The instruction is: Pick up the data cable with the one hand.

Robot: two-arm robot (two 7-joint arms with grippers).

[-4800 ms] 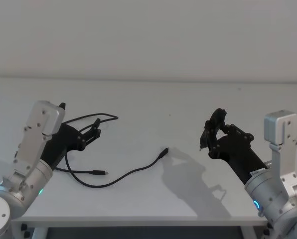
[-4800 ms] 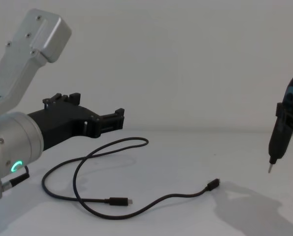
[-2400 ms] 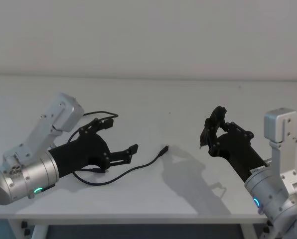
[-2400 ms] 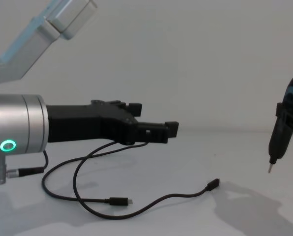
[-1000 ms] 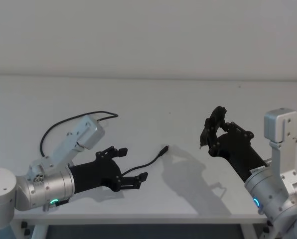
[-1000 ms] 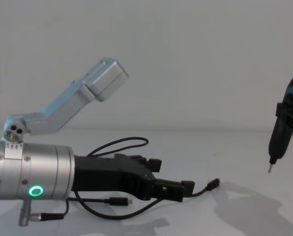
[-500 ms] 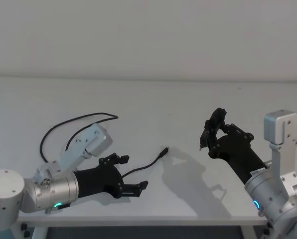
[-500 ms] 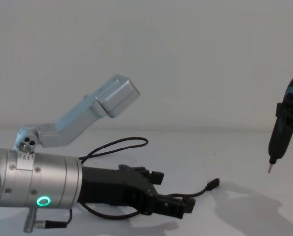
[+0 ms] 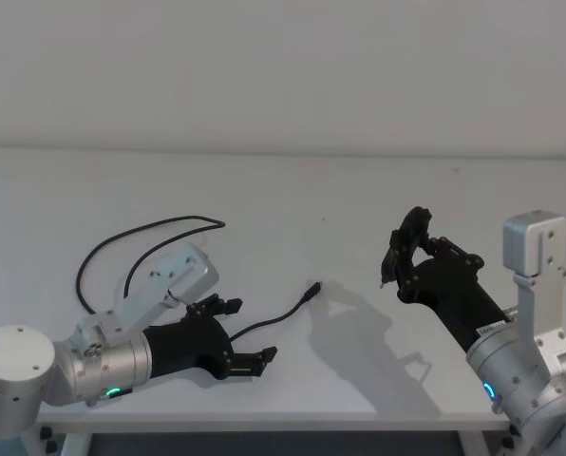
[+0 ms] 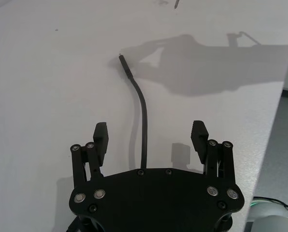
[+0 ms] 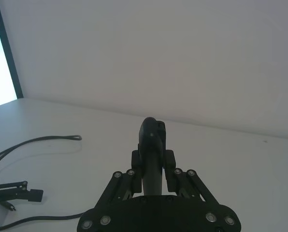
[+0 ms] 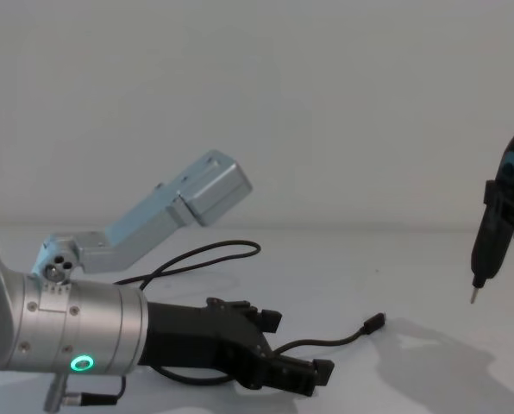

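Observation:
The left gripper will pick up the data cable next, so it will grab the cable by the part of the cord [image 12: 304,343] behind its plug [image 12: 373,323].
The data cable [image 9: 264,321] lies on the white table [image 9: 292,199], looping at the back left [image 12: 207,252] and ending in a plug [image 9: 311,288] near the middle. My left gripper [image 9: 248,331], the one hand with the green ring, hovers low over the cable's near stretch. In the left wrist view it [image 10: 150,133] is open, and the cable [image 10: 144,111] runs between its two fingers toward the plug [image 10: 122,60]; I cannot tell whether they touch. My right gripper [image 9: 404,255] stays raised at the right, shut on a black pointed tool [image 12: 488,237].
The table's near edge [image 9: 264,416] runs just below the left gripper. In the right wrist view the tool [image 11: 152,140] stands between the right fingers, with the cable loop [image 11: 37,141] far off. A plain wall rises behind the table.
My left arm moved a short way toward the table's front edge and slightly right, dropped low, and now straddles the cable near its plug end. The right arm held still.

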